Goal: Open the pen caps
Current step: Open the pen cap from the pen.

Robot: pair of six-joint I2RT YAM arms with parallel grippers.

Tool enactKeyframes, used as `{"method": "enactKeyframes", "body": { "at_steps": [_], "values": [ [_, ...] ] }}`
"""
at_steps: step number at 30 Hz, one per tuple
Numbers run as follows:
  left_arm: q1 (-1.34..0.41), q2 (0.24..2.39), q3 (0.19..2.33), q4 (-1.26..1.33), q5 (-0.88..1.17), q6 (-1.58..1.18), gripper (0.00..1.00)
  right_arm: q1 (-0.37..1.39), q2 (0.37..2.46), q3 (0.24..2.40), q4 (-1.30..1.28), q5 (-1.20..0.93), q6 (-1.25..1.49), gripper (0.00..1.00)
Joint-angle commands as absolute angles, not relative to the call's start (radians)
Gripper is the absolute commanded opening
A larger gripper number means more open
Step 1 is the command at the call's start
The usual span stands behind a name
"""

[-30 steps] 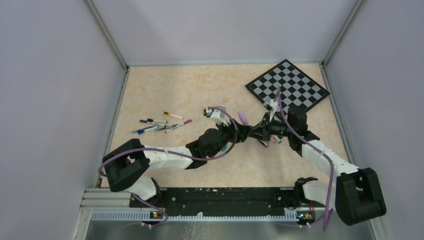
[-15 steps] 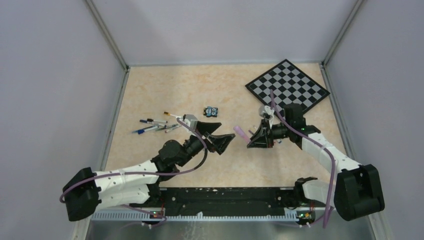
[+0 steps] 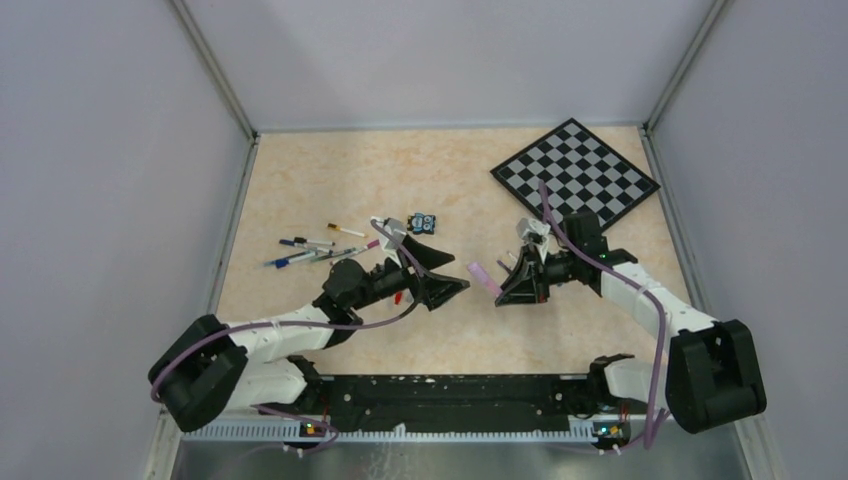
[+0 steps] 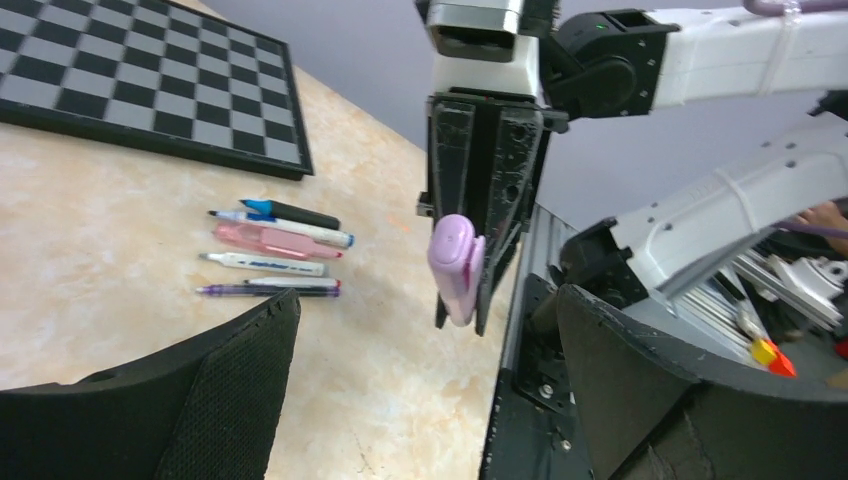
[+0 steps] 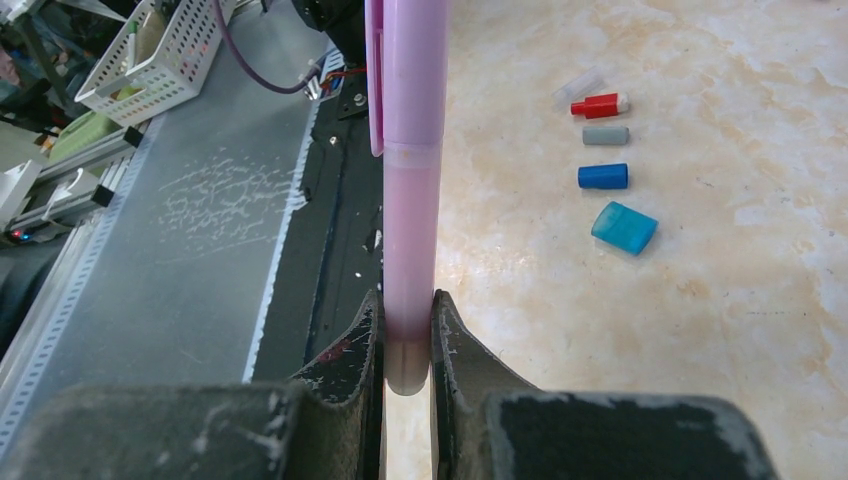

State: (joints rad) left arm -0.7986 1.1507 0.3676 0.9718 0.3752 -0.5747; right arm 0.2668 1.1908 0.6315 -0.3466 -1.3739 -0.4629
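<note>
The lilac clip cap [image 3: 478, 271] [image 4: 455, 265] is the only part my left gripper will grip next, away from the pen body my right gripper holds, to open the pen.
My right gripper [image 5: 407, 340] is shut on the lower end of a lilac-pink pen [image 5: 410, 200]; its lilac clip cap [image 5: 403, 70] is on the far end. Seen from above, the pen [image 3: 483, 277] points left from the right gripper [image 3: 508, 287] toward my left gripper [image 3: 445, 289]. The left gripper [image 4: 430, 400] is open, a short gap away from the cap [image 4: 455, 265], touching nothing. Loose pen caps lie on the table: red [image 5: 597, 104], grey [image 5: 605, 135], blue [image 5: 603, 176] and teal [image 5: 625, 227]. Several pens [image 4: 275, 240] lie beside the chessboard, and several more pens [image 3: 318, 250] at the left.
The chessboard [image 3: 575, 170] lies at the back right. A small black-blue-white toy block [image 3: 423, 222] sits behind the left gripper. The black rail [image 3: 440, 395] runs along the near table edge, close below both grippers. Grey walls enclose the table.
The left gripper has let go of the pen's body near the right gripper, opened wide and drawn back to the left. The right gripper still holds the pen, which still has its cap on, a little lower.
</note>
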Motion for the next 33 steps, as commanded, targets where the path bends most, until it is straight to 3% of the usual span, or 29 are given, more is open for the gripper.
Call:
{"method": "enactKeyframes", "body": {
  "at_steps": [1,5,13,27,33],
  "values": [
    [-0.787,1.198,0.368,1.193,0.551,-0.628,0.99,0.281,1.207,0.663,-0.328,-1.418,-0.490,0.00],
    [-0.785,1.242,0.374,1.263,0.576,-0.639,0.97,0.289,1.219,0.664,-0.309,-1.416,-0.462,0.00],
    [-0.789,1.365,0.396,1.388,0.576,-0.692,0.78,0.299,1.225,0.658,-0.267,-1.430,-0.409,0.00],
    [-0.827,1.411,0.432,1.395,0.509,-0.666,0.66,0.312,1.233,0.650,-0.246,-1.426,-0.385,0.00],
    [-0.835,1.428,0.454,1.380,0.519,-0.662,0.51,0.315,1.236,0.650,-0.244,-1.423,-0.382,0.00]
  ]
}}
